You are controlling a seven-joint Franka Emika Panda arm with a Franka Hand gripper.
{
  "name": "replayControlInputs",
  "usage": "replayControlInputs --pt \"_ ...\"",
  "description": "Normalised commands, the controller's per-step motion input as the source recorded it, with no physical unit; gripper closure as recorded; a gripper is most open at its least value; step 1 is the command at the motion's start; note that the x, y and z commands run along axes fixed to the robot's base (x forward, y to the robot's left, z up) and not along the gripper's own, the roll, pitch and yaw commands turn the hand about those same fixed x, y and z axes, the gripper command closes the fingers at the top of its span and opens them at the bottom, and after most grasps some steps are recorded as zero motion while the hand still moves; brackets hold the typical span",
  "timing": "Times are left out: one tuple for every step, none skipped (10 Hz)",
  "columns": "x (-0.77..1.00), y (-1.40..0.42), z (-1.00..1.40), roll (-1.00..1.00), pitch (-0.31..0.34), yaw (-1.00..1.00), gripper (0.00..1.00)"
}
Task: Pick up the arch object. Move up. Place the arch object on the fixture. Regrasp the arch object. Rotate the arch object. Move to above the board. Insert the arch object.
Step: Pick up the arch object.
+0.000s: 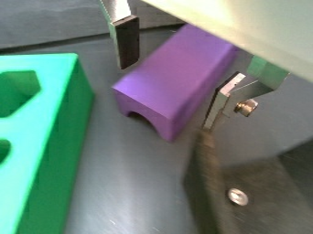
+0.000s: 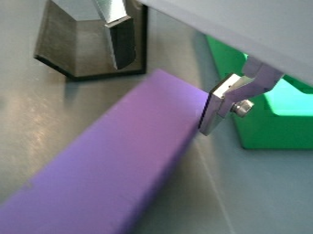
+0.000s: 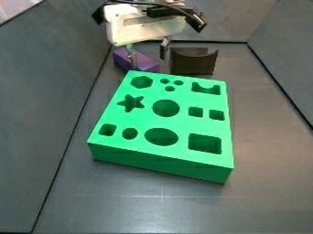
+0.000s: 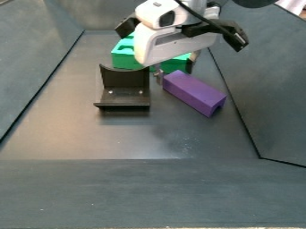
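Observation:
My gripper should next grab the purple arch object across its long sides, so that it can go onto the fixture [image 3: 192, 59].
The purple arch object [image 1: 178, 82] lies flat on the dark floor, its arch cut-out showing at one end; it also shows in the other views [image 2: 110, 164] [image 3: 134, 62] [image 4: 198, 92]. My gripper [image 1: 175, 71] is open and low over one end of it, with one finger [image 1: 124, 41] on each side [image 1: 226, 102] and small gaps to the block. The gripper shows in the other wrist view [image 2: 171, 73] too. The dark fixture [image 2: 80, 41] [image 3: 192, 59] [image 4: 123, 89] stands beside the block. The green board [image 3: 166, 119] [image 1: 43, 119] lies close by.
Dark walls [image 3: 73, 82] enclose the floor on the sides. The white gripper body [image 4: 162, 36] hides part of the green board in a side view. A screw head [image 1: 236, 195] sits in the base of the dark fixture near the block.

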Motion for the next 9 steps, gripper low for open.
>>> replayControlInputs --pt "-0.07 0.0 -0.61 0.3 -0.059 0.29 0.0" --pt "-0.3 0.17 -0.77 0.27 -0.103 0.27 0.0" --pt "-0.45 0.07 -0.8 0.28 -0.061 0.17 0.0" --pt "-0.1 -0.02 -0.21 0.03 -0.029 0.0 0.0" --pt "-0.07 0.0 -0.17 0.0 -0.206 0.0 0.0" --pt "0.0 -0.2 -0.33 0.1 -0.126 0.08 0.0" --pt "0.19 -0.23 -0.11 0.1 -0.034 0.05 0.0" --pt "0.0 -0.01 0.0 0.0 -0.044 0.0 0.0" --pt "0.0 0.0 0.0 0.0 0.0 0.0 1.0"
